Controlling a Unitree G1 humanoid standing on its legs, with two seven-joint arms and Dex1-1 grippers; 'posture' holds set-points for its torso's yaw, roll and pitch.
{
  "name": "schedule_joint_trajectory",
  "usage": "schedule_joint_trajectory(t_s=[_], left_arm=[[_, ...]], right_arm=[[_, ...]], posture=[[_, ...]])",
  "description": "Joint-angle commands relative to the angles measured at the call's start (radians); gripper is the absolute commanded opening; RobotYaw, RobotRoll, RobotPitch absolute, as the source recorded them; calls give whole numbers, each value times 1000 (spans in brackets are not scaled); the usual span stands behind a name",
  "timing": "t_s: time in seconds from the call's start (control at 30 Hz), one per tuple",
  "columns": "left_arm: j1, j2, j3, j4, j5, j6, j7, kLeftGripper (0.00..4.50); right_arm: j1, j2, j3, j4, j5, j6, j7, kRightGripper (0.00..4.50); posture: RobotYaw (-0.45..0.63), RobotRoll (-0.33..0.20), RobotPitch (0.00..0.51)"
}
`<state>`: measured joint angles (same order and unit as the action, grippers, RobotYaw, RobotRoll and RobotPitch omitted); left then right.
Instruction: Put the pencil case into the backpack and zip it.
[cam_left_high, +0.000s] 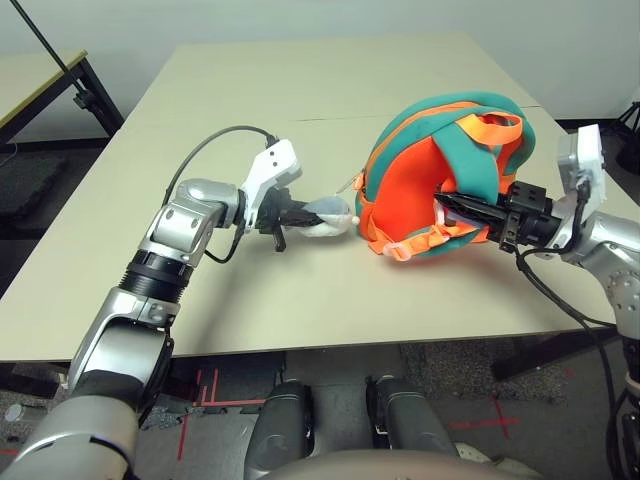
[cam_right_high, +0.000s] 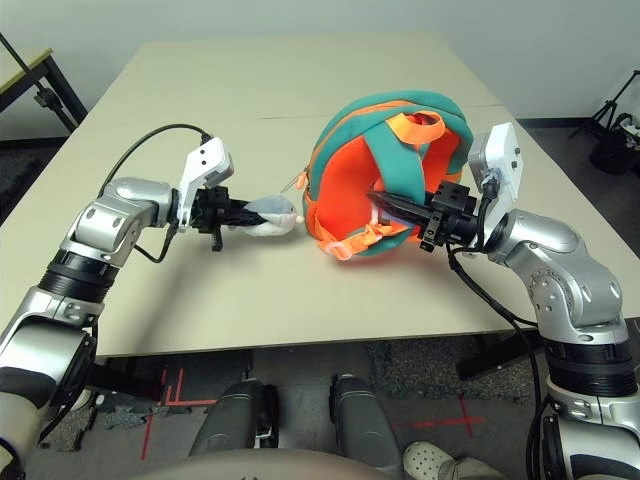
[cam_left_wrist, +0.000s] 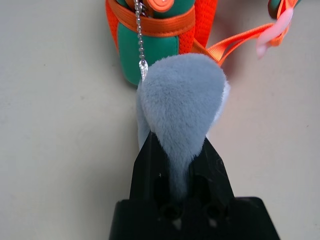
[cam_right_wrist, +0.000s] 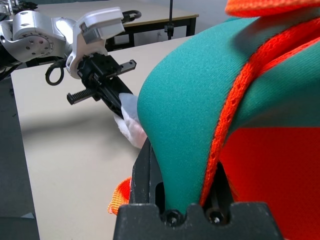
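The backpack's lower edge (cam_left_high: 440, 251) is resting on the beige table, so the teal strap would come free if I opened now. My right gripper needs to let go of the strap.
The backpack (cam_left_high: 400, 195), orange with teal trim and orange webbing straps, lies on the table at centre right. A bead chain (cam_left_wrist: 139, 35) joins it to a grey plush shark charm (cam_left_high: 328, 213) at its left side. My left gripper (cam_left_high: 300, 215) is shut on that charm (cam_left_wrist: 182, 110), its black fingers (cam_left_wrist: 145, 165) pinching the plush tail. From the right, my right gripper (cam_left_high: 452, 205) is shut on a teal shoulder strap (cam_right_wrist: 200, 100) of the backpack. The pencil case is out of view.
The beige table (cam_left_high: 250, 110) has bare surface behind and to the left of the backpack. A second table (cam_left_high: 40, 75) stands at the far left. A dark stand (cam_right_high: 612, 125) sits on the floor beyond the table's right edge.
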<state>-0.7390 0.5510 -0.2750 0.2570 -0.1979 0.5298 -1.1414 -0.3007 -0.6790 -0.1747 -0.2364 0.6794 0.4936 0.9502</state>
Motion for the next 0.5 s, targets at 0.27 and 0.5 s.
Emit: schedule_joint_trajectory(t_s=[0.27, 0.5], left_arm=[[11, 13, 10, 37, 24, 13, 6, 170], [10, 65, 89, -28, -60, 125, -20, 2435]], right_arm=[[7, -17, 21, -20, -15, 6, 14, 105], [33, -158, 28, -53, -23, 61, 106, 1981]], posture=[[34, 0, 78], [51, 0, 77]])
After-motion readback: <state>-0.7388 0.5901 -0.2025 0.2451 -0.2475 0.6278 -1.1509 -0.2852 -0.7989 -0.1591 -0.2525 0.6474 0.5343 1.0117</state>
